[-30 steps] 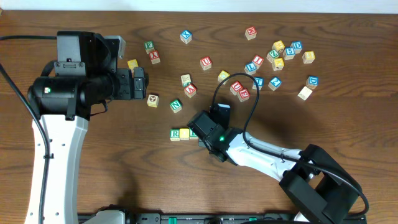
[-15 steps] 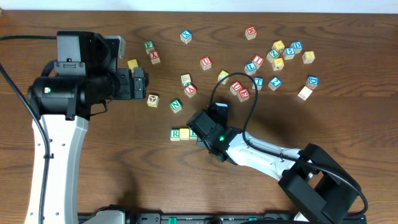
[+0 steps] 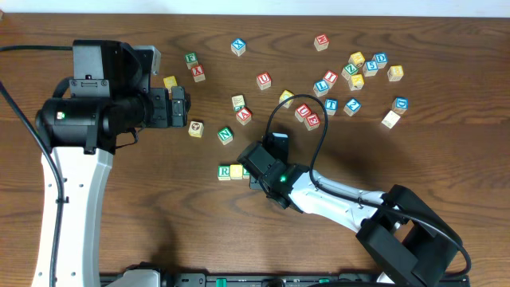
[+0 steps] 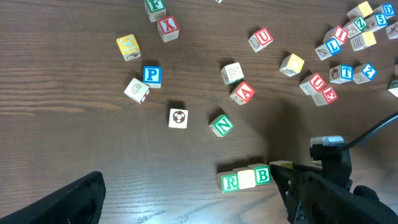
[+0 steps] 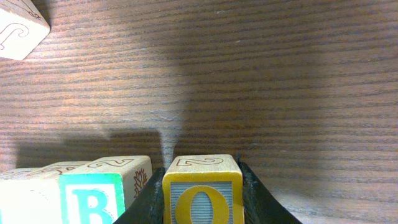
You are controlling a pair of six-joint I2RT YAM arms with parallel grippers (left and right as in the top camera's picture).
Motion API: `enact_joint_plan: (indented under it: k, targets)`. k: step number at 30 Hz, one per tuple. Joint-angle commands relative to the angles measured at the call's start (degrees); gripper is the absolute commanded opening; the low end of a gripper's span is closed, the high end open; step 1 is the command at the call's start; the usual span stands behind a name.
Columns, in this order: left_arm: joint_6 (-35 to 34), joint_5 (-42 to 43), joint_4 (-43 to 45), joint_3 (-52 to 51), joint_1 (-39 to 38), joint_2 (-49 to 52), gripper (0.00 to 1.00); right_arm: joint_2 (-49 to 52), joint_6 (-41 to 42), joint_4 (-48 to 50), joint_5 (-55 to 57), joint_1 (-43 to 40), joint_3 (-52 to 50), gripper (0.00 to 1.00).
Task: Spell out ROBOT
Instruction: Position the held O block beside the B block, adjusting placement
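Observation:
The yellow O cube (image 5: 203,198) in the robot's fingers is on the tabletop, level with the green B cube, so the right gripper is ready to let it go.
Near the table's front middle stands a row of three cubes: the green R cube (image 3: 225,171), a plain yellow-faced cube (image 3: 237,171) and the green B cube (image 3: 248,170) (image 5: 93,199). My right gripper (image 3: 260,174) (image 5: 202,190) is shut on a yellow O cube (image 5: 202,196), low over the wood just right of the B with a narrow gap between them. The blue T cube (image 3: 331,104) (image 4: 344,73) lies among loose cubes further back. My left gripper (image 3: 180,108) hovers open at the back left, holding nothing; both of its fingers (image 4: 71,199) show.
Loose cubes are scattered across the back: a green N cube (image 3: 225,135), a soccer-ball cube (image 3: 195,128), red-lettered cubes (image 3: 307,114) and a cluster at the back right (image 3: 362,68). The right arm's cable (image 3: 275,119) loops over the table's middle.
My right gripper has shifted slightly left with the O cube, closer to the B cube. The left arm has not moved.

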Motion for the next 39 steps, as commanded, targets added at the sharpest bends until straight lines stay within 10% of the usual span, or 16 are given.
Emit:
enact_joint_plan:
  k: [1,12,39]
  targets:
    - [1.01,0.48,-0.15,1.01,0.17,-0.02,0.98,1.29,-0.66,-0.46,-1.64,0.50,-0.20,0.04]
    - [1.01,0.48,-0.15,1.01,0.17,-0.02,0.98,1.29,-0.68,-0.50,-1.62,0.50,-0.20,0.41]
    - [1.01,0.48,-0.15,1.01,0.17,-0.02,0.98,1.16,-0.68,-1.31,0.55,0.44,0.13,0.43]
